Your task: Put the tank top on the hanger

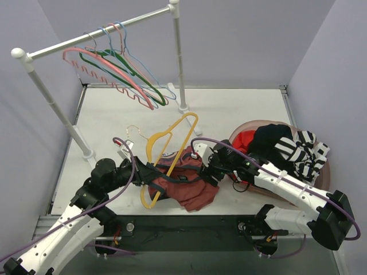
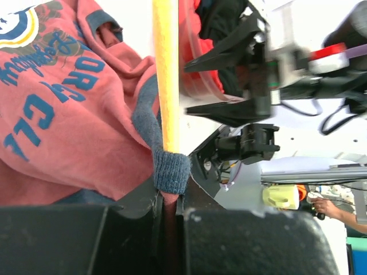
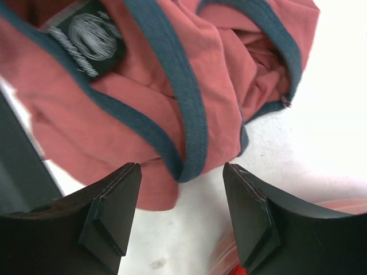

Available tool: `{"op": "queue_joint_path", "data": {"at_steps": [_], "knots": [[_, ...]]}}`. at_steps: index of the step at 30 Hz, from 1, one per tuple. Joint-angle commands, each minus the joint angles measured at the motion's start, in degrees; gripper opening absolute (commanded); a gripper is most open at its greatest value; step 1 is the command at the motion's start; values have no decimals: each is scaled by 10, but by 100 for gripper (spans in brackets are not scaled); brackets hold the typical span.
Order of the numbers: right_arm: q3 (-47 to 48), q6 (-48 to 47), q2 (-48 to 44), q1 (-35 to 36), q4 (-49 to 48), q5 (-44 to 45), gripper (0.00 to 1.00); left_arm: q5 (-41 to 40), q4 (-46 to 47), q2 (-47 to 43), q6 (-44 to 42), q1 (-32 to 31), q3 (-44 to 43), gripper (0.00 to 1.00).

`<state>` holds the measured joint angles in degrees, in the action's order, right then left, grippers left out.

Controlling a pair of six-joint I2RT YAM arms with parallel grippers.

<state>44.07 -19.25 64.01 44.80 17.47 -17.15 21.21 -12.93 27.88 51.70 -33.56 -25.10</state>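
I need to pull the tank top's strap over the free arm of the hanger, so I should grab the tank top by its loop of dark trim with my right gripper next.
The rust-red tank top (image 1: 186,182) lies crumpled on the table between both arms. The yellow hanger (image 1: 172,146) lies across its left part, hook at the far left. My left gripper (image 1: 156,173) is shut on the top's dark trim. In the left wrist view the jaws (image 2: 169,200) pinch a strap (image 2: 170,171) that wraps the yellow hanger arm (image 2: 165,74). My right gripper (image 1: 213,166) is open at the top's right edge. In the right wrist view its gripper (image 3: 180,197) hangs just above a loop of dark trim (image 3: 186,132), touching nothing.
A white clothes rack (image 1: 97,39) stands at the back left with pink (image 1: 109,69), green (image 1: 137,74) and blue hangers. A pinkish basket (image 1: 252,122) at the right holds a bright red garment (image 1: 245,139) and a black-and-white striped one (image 1: 304,150).
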Motion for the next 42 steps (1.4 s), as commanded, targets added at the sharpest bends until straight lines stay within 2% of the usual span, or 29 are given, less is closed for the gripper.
{"op": "queue_joint_path", "data": {"at_steps": [1, 11, 16, 20, 23, 24, 25, 28, 32, 37, 42], "knots": [[-31, -16, 7, 6, -88, 86, 60, 0, 42, -27, 24, 5, -10, 0], [-29, -11, 50, 6, -150, 96, 57, 7, 52, -36, 40, 5, -7, 0], [-35, -6, 60, 6, -163, 95, 48, 2, 43, -48, 39, 6, -12, 0], [-37, 27, 59, -33, -164, 109, 36, 0, 33, -64, 42, 6, -12, 0], [-31, 39, 57, -94, -163, 106, 19, 20, 52, -78, 47, 7, -1, 0], [-28, 41, 55, -115, -163, 104, 5, 32, 64, -79, 48, 7, 4, 0], [-23, 42, 52, -125, -162, 92, 0, 40, 71, -80, 51, 7, 8, 0], [3, 62, 44, -149, -159, 70, 0, 73, 98, -79, 56, 8, 12, 0], [57, 104, 40, -204, -153, 40, 0, 129, 94, -65, -2, 9, -10, 0], [139, 133, 39, -268, -128, 5, 0, 173, 1, -13, -133, 12, -90, 0], [171, 134, 29, -281, -113, -8, 0, 144, -139, 61, -251, 13, -179, 0]]}}
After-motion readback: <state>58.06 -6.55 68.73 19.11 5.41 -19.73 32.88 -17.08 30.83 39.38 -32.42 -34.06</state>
